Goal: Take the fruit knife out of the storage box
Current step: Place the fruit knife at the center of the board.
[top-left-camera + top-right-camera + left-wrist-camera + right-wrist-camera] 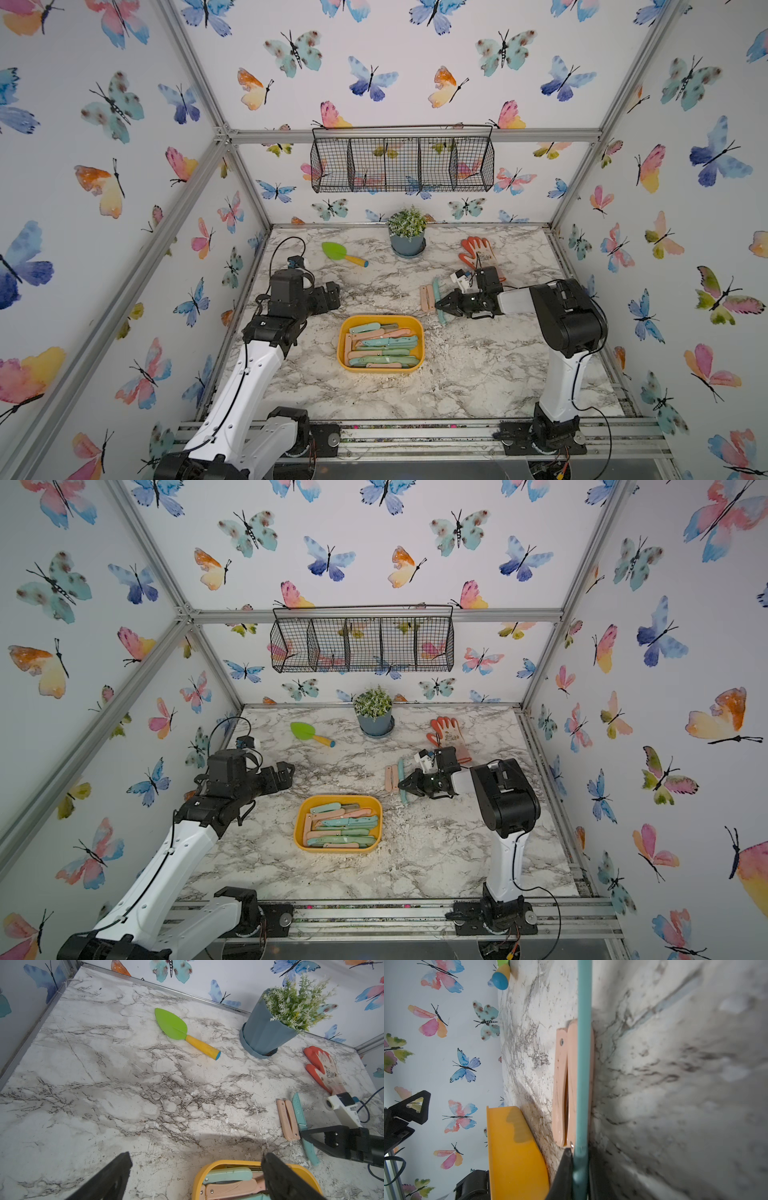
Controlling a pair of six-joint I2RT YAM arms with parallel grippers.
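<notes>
Flat table lies below the teal knife, and the knife would end beside the pink knives, so it is time for my right gripper to open now.
The yellow-orange storage box [380, 319] sits mid-table in both top views and holds several pastel fruit knives [382, 345]. My right gripper [439, 305] is behind and to the right of the box, shut on a teal fruit knife [437, 291]. In the right wrist view the teal knife [584, 1064] runs on edge between the jaws of the right gripper [580, 1159], right beside two pink knives [564, 1084] lying on the table. I cannot tell whether the teal knife touches the table. My left gripper [197, 1159] hangs open with nothing in it, over the box's [209, 1167] far left corner.
A green trowel [343, 252], a potted plant [407, 232] and an orange glove [478, 251] lie along the back of the marble table. A black wire basket [402, 164] hangs on the back wall. Walls and aluminium rails close in the table.
</notes>
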